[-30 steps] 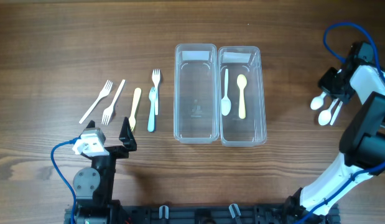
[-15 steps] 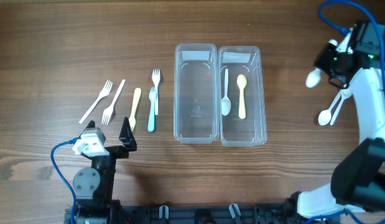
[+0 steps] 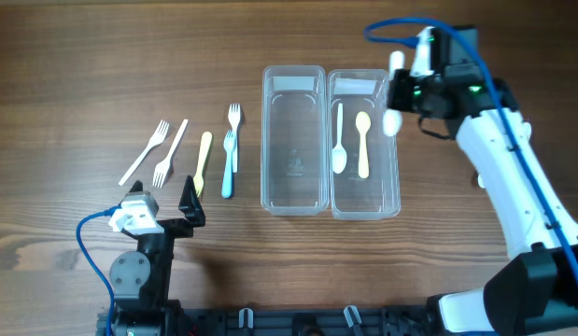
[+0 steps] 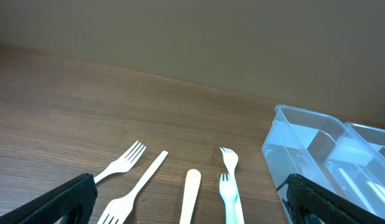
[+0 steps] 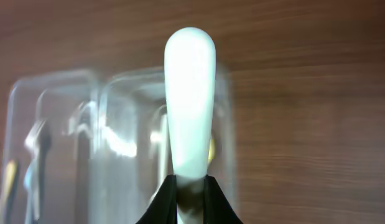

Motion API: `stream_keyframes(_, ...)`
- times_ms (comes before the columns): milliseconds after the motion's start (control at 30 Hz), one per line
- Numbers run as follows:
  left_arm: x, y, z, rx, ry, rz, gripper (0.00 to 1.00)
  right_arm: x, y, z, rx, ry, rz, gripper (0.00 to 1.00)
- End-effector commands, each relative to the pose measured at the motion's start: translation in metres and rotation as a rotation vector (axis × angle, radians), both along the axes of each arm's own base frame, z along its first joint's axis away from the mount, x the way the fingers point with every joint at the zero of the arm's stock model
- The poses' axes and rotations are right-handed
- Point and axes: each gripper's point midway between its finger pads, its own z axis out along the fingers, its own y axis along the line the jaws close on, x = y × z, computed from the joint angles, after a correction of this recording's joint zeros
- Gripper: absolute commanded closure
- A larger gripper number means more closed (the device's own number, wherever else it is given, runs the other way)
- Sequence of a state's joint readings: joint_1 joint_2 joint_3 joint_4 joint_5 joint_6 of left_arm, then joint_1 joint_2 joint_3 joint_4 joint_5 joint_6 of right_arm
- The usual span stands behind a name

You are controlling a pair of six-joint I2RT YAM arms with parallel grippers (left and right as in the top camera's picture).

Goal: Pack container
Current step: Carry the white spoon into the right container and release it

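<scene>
The white spoon hangs above the container's rim, so if I opened my right gripper now, the spoon would end on the container's rim or outside. I should move my right gripper about 7 cm to the left and lower it about 8 cm first, then let go of the spoon.
Two clear containers stand side by side at the table's middle, the left one (image 3: 293, 140) empty, the right one (image 3: 363, 145) holding a white spoon (image 3: 339, 140) and a yellow spoon (image 3: 363, 145). My right gripper (image 3: 401, 93) is shut on a white spoon (image 3: 393, 110) and holds it above the right container's right rim; in the right wrist view the spoon (image 5: 189, 106) sticks up from the jaws (image 5: 189, 196). My left gripper (image 3: 167, 201) is open and empty near the front left, just in front of the forks (image 4: 229, 180).
Left of the containers lie two white forks (image 3: 156, 149), a yellow utensil handle (image 3: 204, 161), a white fork (image 3: 234, 131) and a blue fork (image 3: 228, 166). Two more white spoons (image 3: 479, 179) peek out beside my right arm at the right.
My right gripper lifted a white spoon from the far right of the table and carried it left to the right container. The left arm has not moved.
</scene>
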State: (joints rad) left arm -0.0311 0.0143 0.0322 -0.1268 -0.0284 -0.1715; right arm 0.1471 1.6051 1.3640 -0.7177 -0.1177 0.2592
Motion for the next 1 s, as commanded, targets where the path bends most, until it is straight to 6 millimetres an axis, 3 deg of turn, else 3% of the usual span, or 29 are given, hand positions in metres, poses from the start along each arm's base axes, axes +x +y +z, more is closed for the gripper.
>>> stream_keyframes(0, -0.001, 0.0, -0.001, -0.015, 0.011, 0.003, 0.0, -0.011, 0.036, 0.007, -0.014, -0.027, 0.126, 0.95)
stream_keyframes(300, -0.001, 0.0, -0.001, -0.015, 0.011, 0.004, 0.0, -0.021, 0.054, -0.057, -0.136, 0.106, 0.168, 0.96)
stream_keyframes(500, -0.001, 0.0, -0.001, -0.015, 0.011, 0.004, 0.0, -0.021, 0.054, -0.08, -0.149, 0.162, 0.171, 0.96)
stream_keyframes(533, -0.001, 0.0, -0.001, -0.015, 0.011, 0.004, 0.0, -0.021, 0.054, -0.082, -0.151, 0.168, 0.171, 0.91)
stream_keyframes(567, -0.001, 0.0, -0.001, -0.015, 0.011, 0.003, 0.0, -0.021, 0.054, -0.083, -0.151, 0.168, 0.171, 0.76)
stream_keyframes(700, -0.001, 0.0, -0.001, -0.015, 0.011, 0.004, 0.0, -0.016, 0.055, -0.07, -0.143, 0.133, 0.169, 0.61)
stream_keyframes(833, -0.001, 0.0, -0.001, -0.015, 0.011, 0.003, 0.0, -0.01, 0.055, -0.03, -0.127, 0.041, 0.158, 0.39)
stream_keyframes(900, -0.001, 0.0, -0.001, -0.015, 0.011, 0.004, 0.0, -0.009, 0.044, -0.011, -0.143, 0.005, 0.102, 0.38)
stream_keyframes(967, -0.001, 0.0, -0.001, -0.015, 0.011, 0.004, 0.0, -0.012, 0.019, 0.009, -0.186, -0.028, -0.022, 0.38)
